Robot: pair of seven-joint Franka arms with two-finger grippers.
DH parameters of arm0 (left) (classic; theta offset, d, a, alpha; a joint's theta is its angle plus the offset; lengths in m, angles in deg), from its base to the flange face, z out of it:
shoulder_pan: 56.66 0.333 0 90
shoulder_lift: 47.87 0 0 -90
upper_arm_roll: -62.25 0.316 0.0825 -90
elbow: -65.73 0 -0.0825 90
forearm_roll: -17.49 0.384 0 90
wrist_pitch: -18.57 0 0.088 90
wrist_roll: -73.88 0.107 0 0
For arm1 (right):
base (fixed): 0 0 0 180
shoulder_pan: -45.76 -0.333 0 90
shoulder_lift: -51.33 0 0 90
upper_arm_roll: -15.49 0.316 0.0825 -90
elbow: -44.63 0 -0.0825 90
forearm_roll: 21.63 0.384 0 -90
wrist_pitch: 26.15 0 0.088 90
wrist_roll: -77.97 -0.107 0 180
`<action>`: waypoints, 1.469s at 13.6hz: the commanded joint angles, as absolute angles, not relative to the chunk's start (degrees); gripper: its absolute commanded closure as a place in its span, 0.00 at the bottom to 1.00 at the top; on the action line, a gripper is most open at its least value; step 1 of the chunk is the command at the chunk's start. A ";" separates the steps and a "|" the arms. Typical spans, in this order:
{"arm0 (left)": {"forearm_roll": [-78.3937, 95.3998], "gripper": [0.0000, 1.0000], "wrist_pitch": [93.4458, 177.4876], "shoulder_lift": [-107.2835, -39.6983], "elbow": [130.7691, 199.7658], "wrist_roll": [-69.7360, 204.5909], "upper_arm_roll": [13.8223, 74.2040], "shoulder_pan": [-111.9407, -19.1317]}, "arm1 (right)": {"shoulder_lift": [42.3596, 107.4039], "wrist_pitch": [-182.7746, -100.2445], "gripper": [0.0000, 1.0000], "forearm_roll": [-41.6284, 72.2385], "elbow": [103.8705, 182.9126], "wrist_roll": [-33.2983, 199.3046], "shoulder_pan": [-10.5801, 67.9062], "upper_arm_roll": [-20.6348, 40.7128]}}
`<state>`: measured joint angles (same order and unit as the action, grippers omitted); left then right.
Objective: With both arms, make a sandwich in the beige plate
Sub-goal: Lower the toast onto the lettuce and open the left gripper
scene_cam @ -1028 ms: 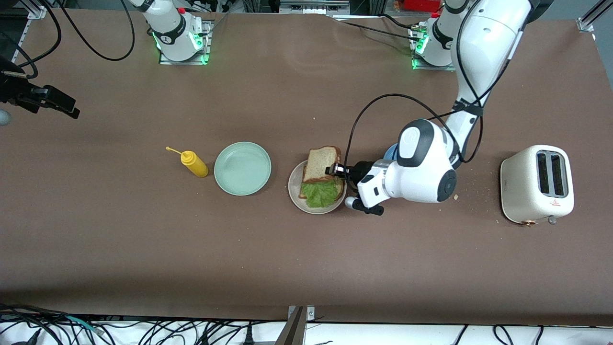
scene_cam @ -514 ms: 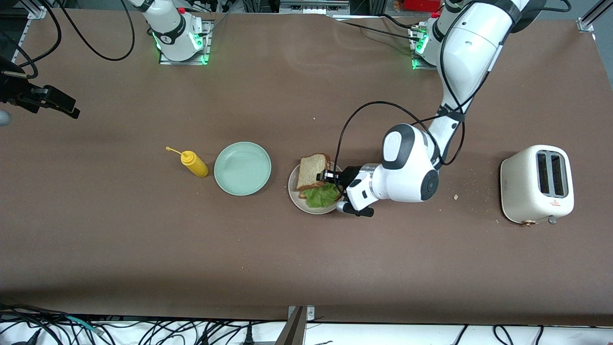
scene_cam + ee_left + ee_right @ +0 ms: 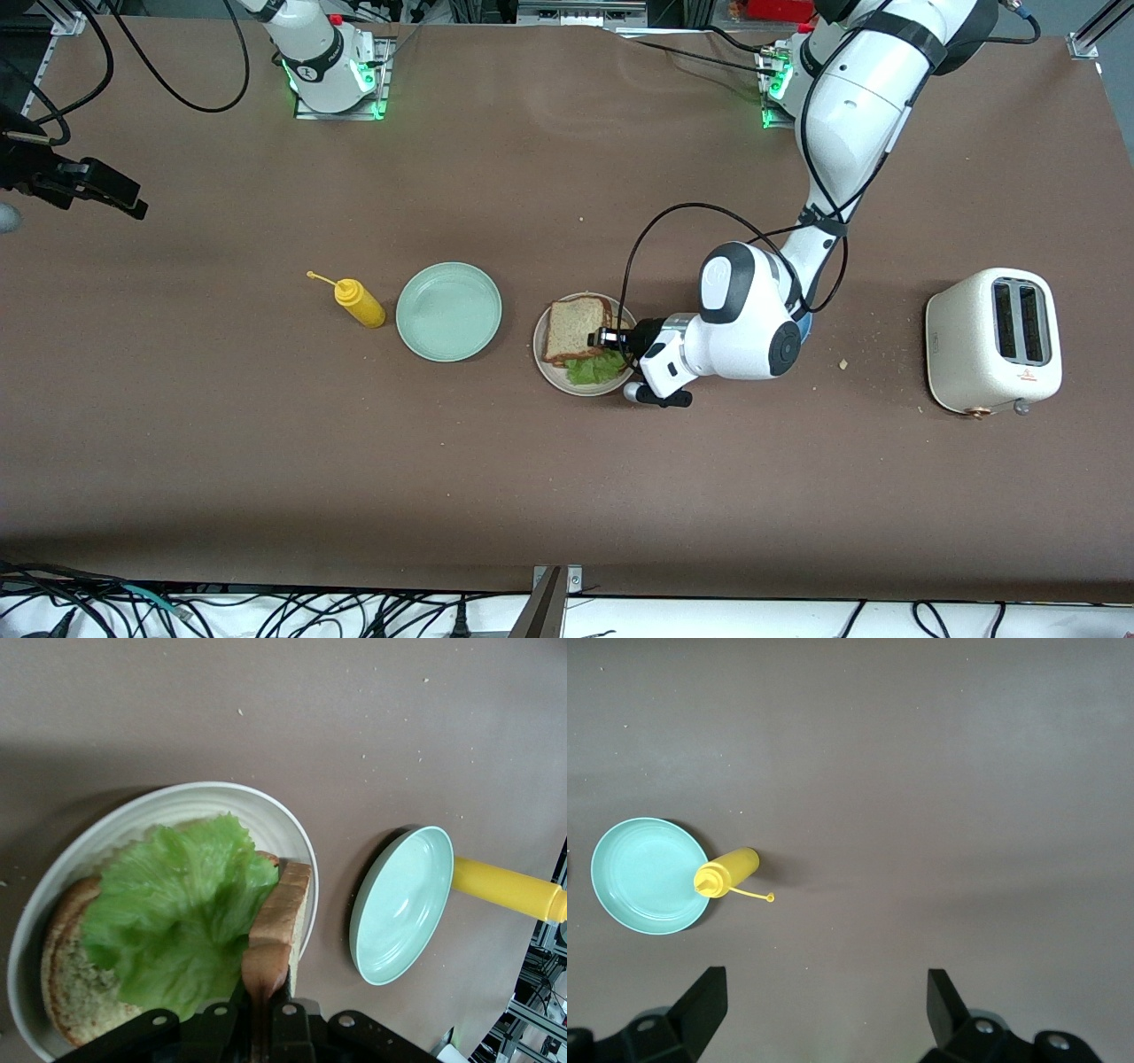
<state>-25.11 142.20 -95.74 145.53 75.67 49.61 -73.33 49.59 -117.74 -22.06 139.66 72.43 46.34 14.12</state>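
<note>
The lower edge of the held slice is over the lettuce inside the plate's rim, so my left gripper should open now.
The beige plate holds a bottom bread slice with a crinkled green lettuce leaf on it. My left gripper is shut on the edge of the top bread slice and holds it tilted over the lettuce. In the left wrist view the held slice stands edge-on between my left gripper's jaws, beside the lettuce and inside the plate's rim. My right gripper is open and empty, and waits over bare table at the right arm's end.
A mint-green plate lies beside the beige plate toward the right arm's end, with a yellow squeeze bottle beside it. A cream toaster stands at the left arm's end. A blue plate's edge shows under the left arm.
My left gripper has carried the top slice toward the right arm's end and lowered it over the lettuce, covering more of it. The right arm has not moved.
</note>
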 commanded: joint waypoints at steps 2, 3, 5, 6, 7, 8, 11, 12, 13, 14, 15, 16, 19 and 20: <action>-26.19 0.49 142.23 -97.61 143.87 76.60 51.08 -73.27 | 50.27 -117.12 0.00 -21.45 138.24 73.14 46.64 14.26; -26.27 0.28 142.40 -97.96 143.87 77.39 51.44 -73.27 | 50.27 -117.03 0.00 -21.45 138.24 73.14 46.64 14.26; -26.27 0.01 144.15 -97.88 143.95 77.57 51.53 -73.27 | 50.27 -117.03 0.00 -21.37 138.24 73.14 46.64 14.26; -26.27 0.01 144.25 -97.88 144.04 77.57 51.53 -73.19 | 50.27 -117.03 0.00 -21.28 138.24 73.14 46.64 14.26; -26.27 0.01 144.25 -97.79 144.13 77.57 51.62 -72.92 | 50.27 -117.03 0.00 -21.02 138.24 73.14 46.64 14.26; -26.27 0.01 144.25 -97.79 144.13 77.57 51.70 -72.66 | 50.27 -117.03 0.00 -20.84 138.24 73.14 46.64 14.26; -26.19 0.01 144.25 -97.62 144.04 77.57 51.70 -71.52 | 50.36 -117.03 0.00 -20.57 138.24 73.22 46.73 14.26; -26.19 0.01 144.25 -97.62 144.04 77.66 51.88 -71.34 | 50.36 -117.03 0.00 -20.57 138.24 73.14 46.64 14.26; -26.19 0.01 144.25 -97.35 144.04 77.57 53.01 -71.34 | 50.36 -117.03 0.00 -20.57 138.24 73.14 46.64 14.26; -26.19 0.01 144.25 -97.18 143.95 77.57 53.81 -71.25 | 50.36 -116.94 0.00 -20.57 138.24 73.14 46.64 14.26; -26.19 0.01 144.25 -96.83 143.95 77.57 54.86 -71.25 | 50.36 -116.94 0.00 -20.57 138.24 73.14 46.64 14.26; -26.19 0.01 144.16 -96.74 143.95 77.48 55.74 -71.16 | 50.36 -116.94 0.00 -20.66 138.24 73.14 46.64 14.26; -22.08 0.00 143.29 -94.99 144.39 77.22 59.69 -71.16 | 50.36 -116.94 0.00 -20.66 138.24 73.14 46.64 14.26; -18.40 0.00 143.11 -93.76 144.74 76.96 60.22 -71.08 | 50.36 -116.86 0.00 -20.57 138.24 73.22 46.64 14.26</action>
<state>-22.98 144.35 -96.67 143.77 76.67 58.87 -71.09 49.80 -117.74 -21.68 139.66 72.43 46.34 14.14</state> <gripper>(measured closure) 0.000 0.000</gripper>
